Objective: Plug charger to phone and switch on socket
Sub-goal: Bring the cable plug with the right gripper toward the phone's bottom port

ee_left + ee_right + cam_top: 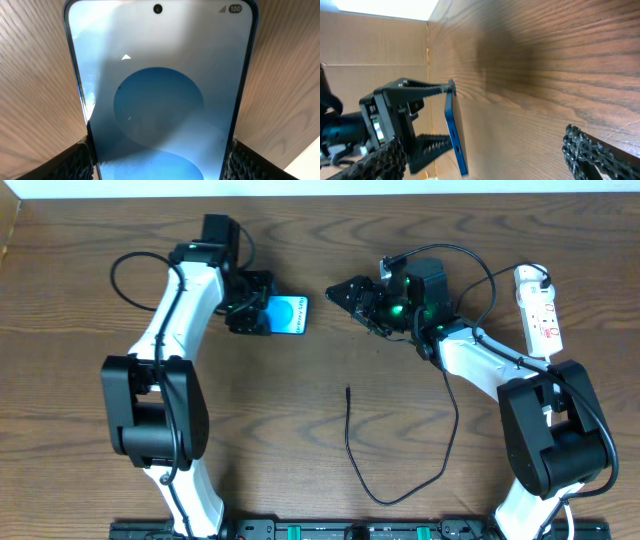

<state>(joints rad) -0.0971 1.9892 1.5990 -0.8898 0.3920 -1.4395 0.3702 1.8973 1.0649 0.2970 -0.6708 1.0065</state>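
Note:
The phone's loose end [303,315] [455,132] is beyond the right gripper's open fingers, so they would miss it if they closed now. The right gripper should first move about 4 cm back toward its base and about 2 cm to the left, then close on the phone's loose end.
The phone [290,315] is held above the table with its blue screen up. My left gripper [255,308] is shut on it, one finger pad on each long edge; in the left wrist view the phone [160,100] fills the frame between the pads. My right gripper [350,302] is open and empty, just right of the phone and pointing at it. In the right wrist view the phone [456,137] shows edge-on ahead of the open fingers [485,157]. The charger cable [352,455] lies loose in a loop; its connector tip [347,390] rests mid-table, below both grippers. The socket [540,310] lies far right.
The charger cable runs from the tip down to the front, curves right and climbs behind my right arm toward the socket. A black plug sits at the socket's top end [530,277]. A cardboard wall [375,45] stands along the table's left edge.

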